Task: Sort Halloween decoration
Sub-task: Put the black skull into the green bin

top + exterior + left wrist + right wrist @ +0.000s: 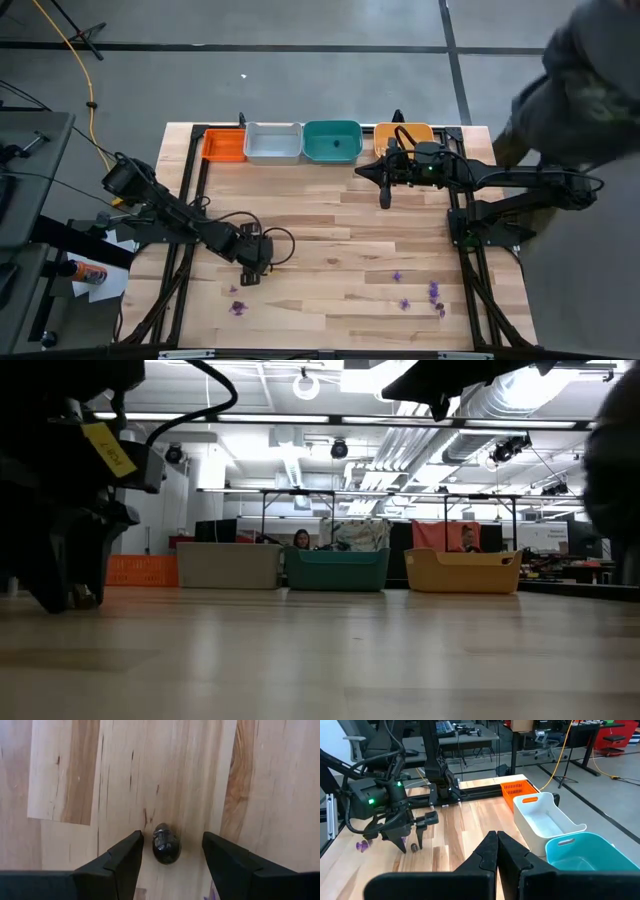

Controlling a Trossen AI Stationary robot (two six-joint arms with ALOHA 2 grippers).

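The small dark trinket (166, 844) sits level with the ends of both fingers above the wooden table in the left wrist view. It is now time for my left gripper to close on it.
A small dark trinket (166, 844) lies on the wooden table between the fingers of my left gripper (172, 850). That gripper is open, points down, and its fingers stand on either side of the trinket with a gap on each side. In the high view my left gripper (250, 272) is low over the table's near-left part. Purple trinkets lie on the table near the left gripper (237, 308) and, further right, several more (434, 292). My right gripper (385, 197) hovers in front of the trays with its fingers shut (497, 846), holding nothing.
Along the far edge stand a red-orange tray (224, 146), a grey tray (272, 142), a green tray (332, 141) and an orange tray (402, 133). A person stands off the table's far right corner (585, 80). Bare wood lies between the two arms.
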